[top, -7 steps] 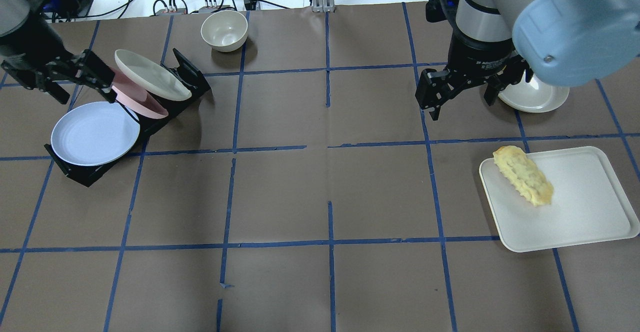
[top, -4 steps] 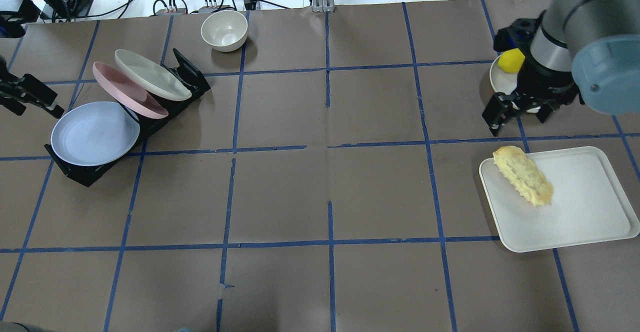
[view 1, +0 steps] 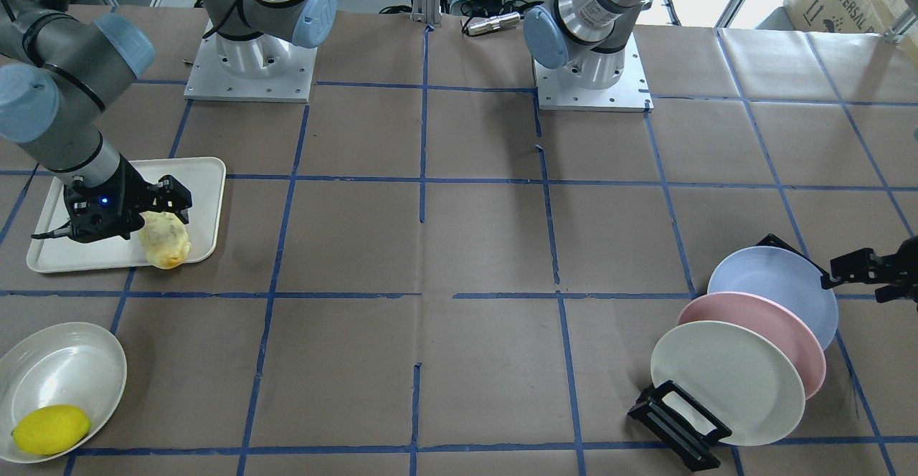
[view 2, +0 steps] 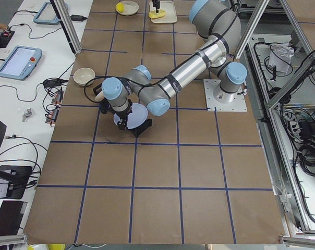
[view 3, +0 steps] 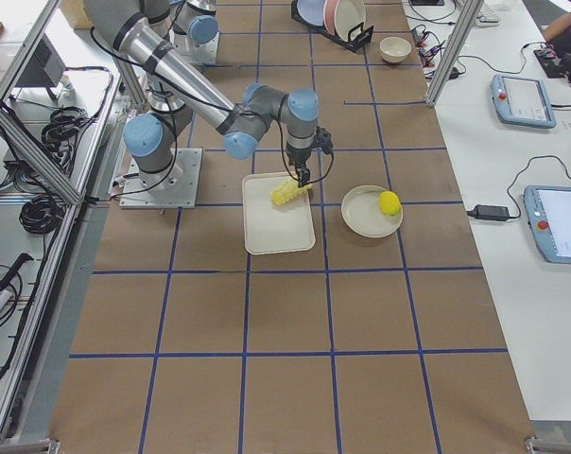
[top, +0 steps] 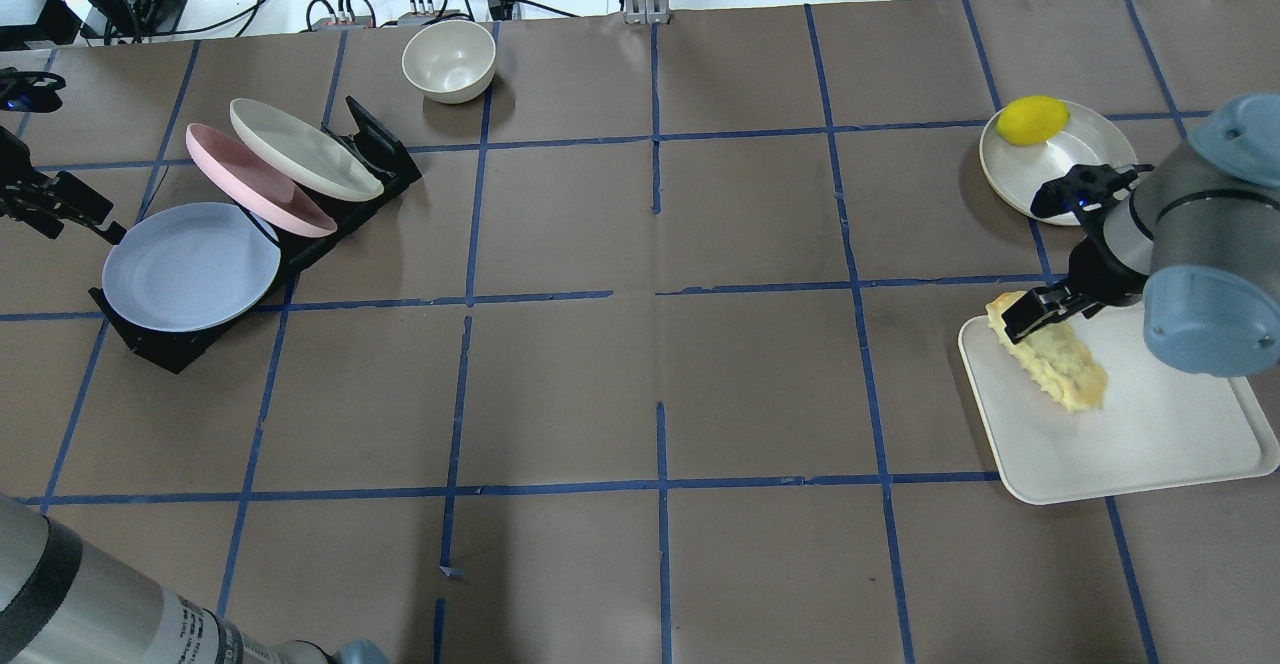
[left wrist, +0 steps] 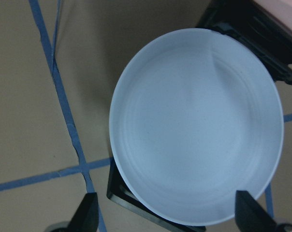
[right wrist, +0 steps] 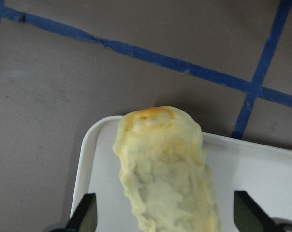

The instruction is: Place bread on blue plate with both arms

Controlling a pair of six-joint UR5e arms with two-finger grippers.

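Note:
I should grab the plate by its rim [view 1: 835,297] with my left gripper next, so the blue plate's flat middle [view 1: 772,287] stays free to take the bread.
The bread [top: 1062,372] lies slantwise on the white tray [top: 1150,439], with its far end over the tray's corner. My right gripper [top: 1035,316] is open just above that far end. In the right wrist view its fingertips [right wrist: 85,215] straddle the bread [right wrist: 165,169] without touching it. The blue plate [top: 190,266] leans in the front slot of a black rack [top: 375,149]. My left gripper [top: 92,214] is open at the plate's left rim. In the left wrist view the gripper [left wrist: 167,215] faces the blue plate [left wrist: 197,140], with its jaws wider than the plate's lower edge.
A pink plate [top: 255,182] and a cream plate [top: 300,147] stand behind the blue one in the rack. A cream bowl [top: 449,59] sits at the back. A lemon [top: 1032,119] rests on a cream dish [top: 1095,159] just beyond the tray.
My right gripper came from the back of the table, past the lemon dish, down over the bread's far end. My left gripper swung off the pink plate to the blue plate's left rim.

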